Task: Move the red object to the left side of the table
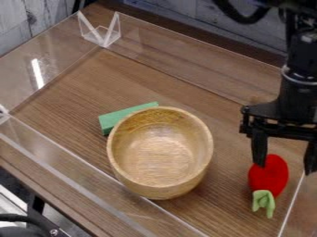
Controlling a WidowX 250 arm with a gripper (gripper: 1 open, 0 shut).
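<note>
My gripper is to grab the toy fruit next by its rounded red body [268, 176] and move it across the table. The toy fruit's light-green stem stays free.
The red object [266, 176] is a small rounded toy fruit with a light-green stem, lying near the right front corner of the wood-grain table [148, 79]. My gripper [286, 151] hangs straight down over it, open, with one dark finger [260, 146] at the fruit's left top and the other near the frame's right edge. The fingers straddle the fruit's upper part; I cannot tell if they touch it. Nothing is held.
A wooden bowl [160, 151] stands left of the fruit, with a flat green piece [124, 116] tucked behind its left rim. Low clear acrylic walls [56, 51] border the table. A clear stand [99, 30] sits at the back left.
</note>
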